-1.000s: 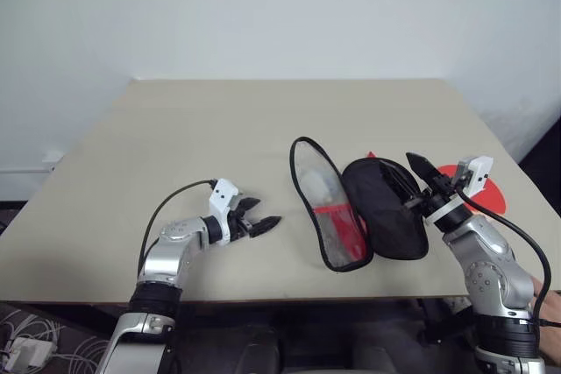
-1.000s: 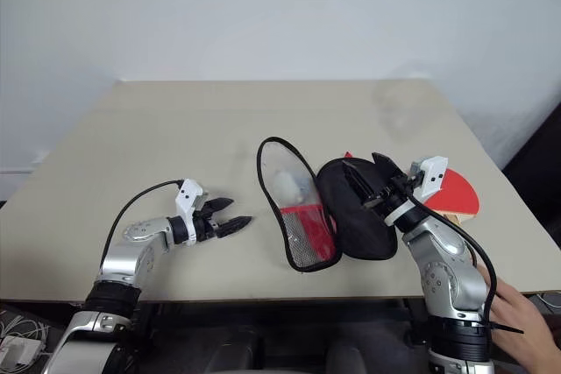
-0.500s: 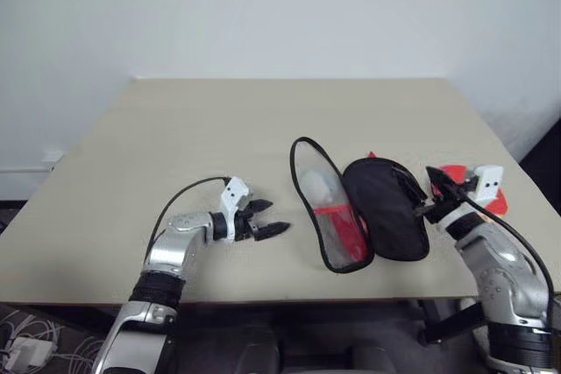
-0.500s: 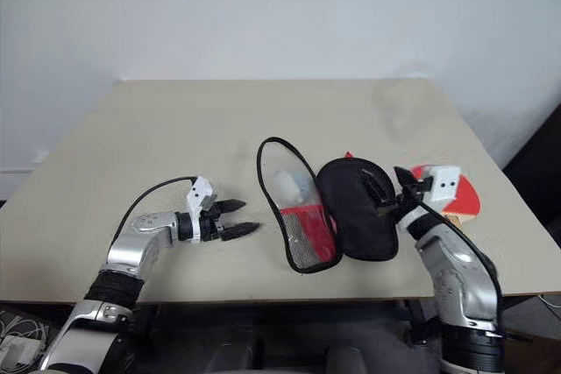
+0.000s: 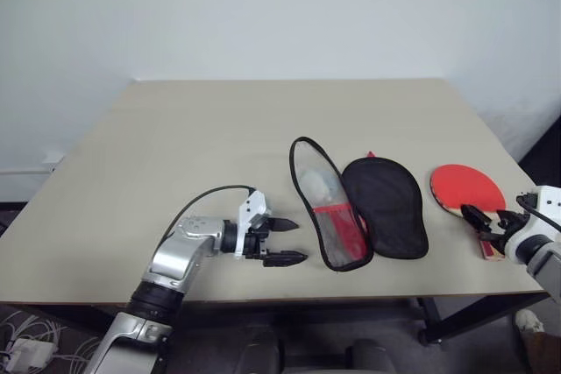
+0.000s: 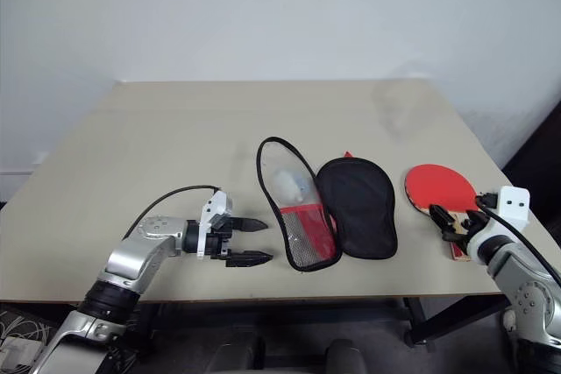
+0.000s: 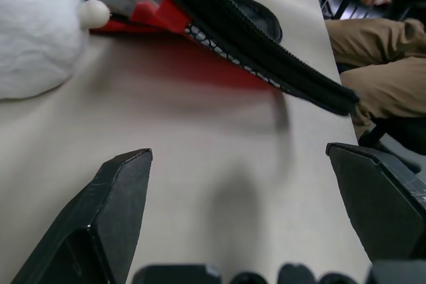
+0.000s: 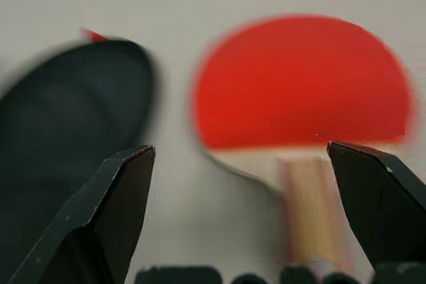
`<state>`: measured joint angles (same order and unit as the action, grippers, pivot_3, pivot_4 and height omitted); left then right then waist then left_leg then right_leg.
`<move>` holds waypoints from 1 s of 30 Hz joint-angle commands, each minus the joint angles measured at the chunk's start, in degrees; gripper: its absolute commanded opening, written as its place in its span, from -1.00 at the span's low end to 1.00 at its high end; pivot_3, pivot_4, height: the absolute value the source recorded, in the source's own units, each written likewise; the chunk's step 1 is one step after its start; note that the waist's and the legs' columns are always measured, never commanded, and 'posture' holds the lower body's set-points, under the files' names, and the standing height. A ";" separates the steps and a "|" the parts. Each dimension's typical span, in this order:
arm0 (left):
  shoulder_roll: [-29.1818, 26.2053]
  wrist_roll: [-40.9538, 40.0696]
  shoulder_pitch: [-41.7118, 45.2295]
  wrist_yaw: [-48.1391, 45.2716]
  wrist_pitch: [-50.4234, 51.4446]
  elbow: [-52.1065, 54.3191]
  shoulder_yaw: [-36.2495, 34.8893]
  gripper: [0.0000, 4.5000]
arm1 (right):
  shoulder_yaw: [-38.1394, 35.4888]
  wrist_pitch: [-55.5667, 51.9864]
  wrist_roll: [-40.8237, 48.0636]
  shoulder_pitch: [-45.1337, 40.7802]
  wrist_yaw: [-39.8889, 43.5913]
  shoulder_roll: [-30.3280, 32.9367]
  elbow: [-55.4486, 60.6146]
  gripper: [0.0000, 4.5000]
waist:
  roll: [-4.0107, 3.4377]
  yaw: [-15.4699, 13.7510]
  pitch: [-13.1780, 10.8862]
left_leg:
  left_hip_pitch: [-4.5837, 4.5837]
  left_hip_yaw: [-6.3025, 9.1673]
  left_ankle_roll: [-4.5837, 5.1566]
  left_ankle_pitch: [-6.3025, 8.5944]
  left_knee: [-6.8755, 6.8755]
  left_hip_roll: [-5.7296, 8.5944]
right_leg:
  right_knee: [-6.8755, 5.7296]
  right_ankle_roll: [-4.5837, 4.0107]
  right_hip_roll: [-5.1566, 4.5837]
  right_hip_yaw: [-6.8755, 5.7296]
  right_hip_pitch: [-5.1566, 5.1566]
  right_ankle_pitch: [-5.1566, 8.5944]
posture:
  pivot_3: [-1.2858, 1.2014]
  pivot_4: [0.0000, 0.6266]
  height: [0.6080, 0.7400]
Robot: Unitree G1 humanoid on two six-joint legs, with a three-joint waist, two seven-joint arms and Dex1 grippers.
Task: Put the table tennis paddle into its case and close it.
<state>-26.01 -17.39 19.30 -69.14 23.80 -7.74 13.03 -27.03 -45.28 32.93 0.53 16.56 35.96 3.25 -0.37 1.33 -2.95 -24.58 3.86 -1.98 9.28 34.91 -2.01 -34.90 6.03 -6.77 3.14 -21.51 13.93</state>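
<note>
The wooden handle is still below my fingers, and bare tabletop shows beside it. My right gripper isn't ready to close on the handle yet and should first come down.
The case lies unzipped and open mid-table, black half to the right, see-through half to the left, tilted up off the table, with red fabric showing inside. Right of it rests the table tennis paddle, red face up, wooden handle pointing at the front edge. My right gripper hovers open over that handle; its wrist view has the paddle straight ahead between the fingers. My left gripper is open and points right, just short of the case's zip edge. Neither holds anything.
A white fluffy wad lies on the table under the see-through half of the case. The table ends close in front of both grippers, and its right edge runs near the paddle. A seated person's leg shows beyond the table.
My right gripper swung right and down, from over the case's black half to the paddle's handle. The left gripper moved right, closer to the case, and turned toward it.
</note>
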 commanded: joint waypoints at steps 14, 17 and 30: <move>1.00 0.50 0.65 3.07 -2.69 -0.09 -0.75 1.00 | 9.55 4.03 -10.69 -8.96 7.93 2.70 -14.85 0.75 | 0.10 1.58 -0.02 | 0.01 0.01 0.06 -0.03 0.25 0.00 | -0.01 0.04 0.04 0.03 0.15 -0.01 | 0.03 -1.00 1.00; 0.99 0.48 0.18 3.67 -2.65 0.20 -0.81 1.00 | 9.83 3.63 -11.69 -10.17 7.53 2.30 -15.83 0.30 | 0.18 1.68 0.00 | 0.04 0.03 0.06 -0.04 0.25 0.00 | -0.04 0.04 0.05 0.03 0.13 -0.02 | 0.03 -1.00 1.00; 1.76 0.84 0.28 4.12 -2.65 -0.44 0.36 1.00 | 0.99 -0.66 -7.98 -8.91 -4.82 -6.48 7.60 -0.49 | -0.12 1.61 -0.07 | 0.00 0.02 0.07 -0.05 0.19 0.01 | -0.14 0.18 0.04 0.08 0.01 -0.17 | 0.03 -1.00 1.00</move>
<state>-24.31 -16.50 18.44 -64.75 21.79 -9.60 13.18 -22.81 -43.07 22.45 -7.59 15.39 30.71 -1.19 -0.50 2.94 -3.02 -24.60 3.87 -1.90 9.22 34.98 -2.00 -35.02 6.21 -6.72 3.25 -21.55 13.77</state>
